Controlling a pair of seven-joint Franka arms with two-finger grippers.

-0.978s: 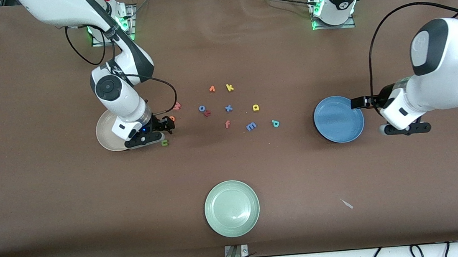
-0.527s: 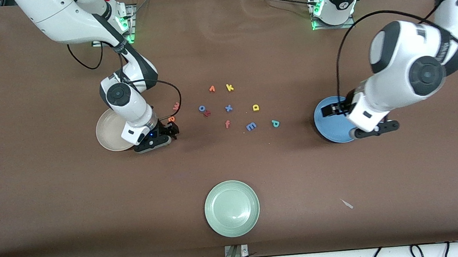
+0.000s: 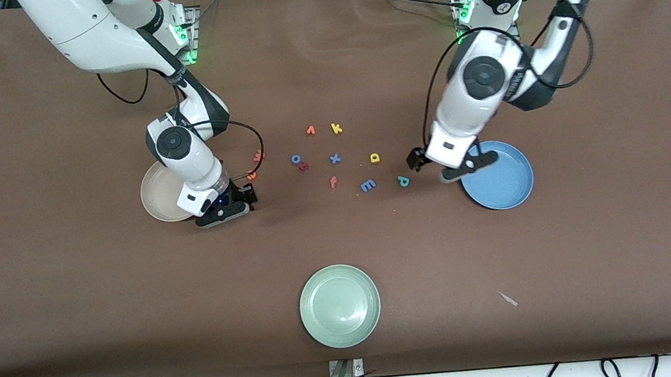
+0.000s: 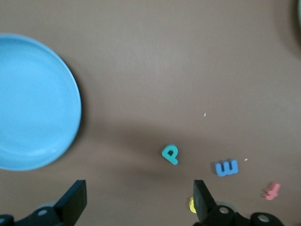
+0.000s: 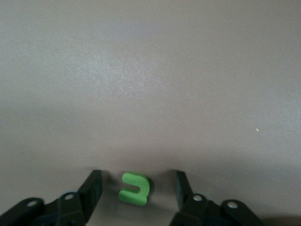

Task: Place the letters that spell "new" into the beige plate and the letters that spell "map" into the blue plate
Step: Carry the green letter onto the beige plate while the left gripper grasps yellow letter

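I will grab the yellow a with my left gripper next, by its sides around the hole [image 3: 374,158]. Then I can add the a to the blue plate [image 3: 497,175].
My right gripper [image 3: 243,202] is low at the table beside the beige plate [image 3: 155,196]. It is open, with the green n [image 5: 135,188] lying between its fingers [image 5: 94,186] and a gap on each side; the front view hides the n. The pinkish w [image 3: 257,156] and orange e [image 3: 251,174] lie just farther from the camera. My left gripper [image 3: 416,159] hangs wide open and empty [image 4: 139,195] beside the blue plate [image 3: 497,175], close to the teal p [image 3: 403,181]. The blue m [image 3: 368,185] and yellow a [image 3: 375,157] lie toward the table's middle.
Other loose letters sit mid-table: salmon f [image 3: 333,182], blue x [image 3: 334,158], blue o [image 3: 296,158], orange v [image 3: 310,130], yellow k [image 3: 336,128]. A pale green plate [image 3: 339,305] stands nearer the camera. A small white scrap [image 3: 508,299] lies on the brown mat.
My left arm has swung from the table's end across the blue plate to the p. My right gripper has shifted onto the n and its jaws have narrowed around it.
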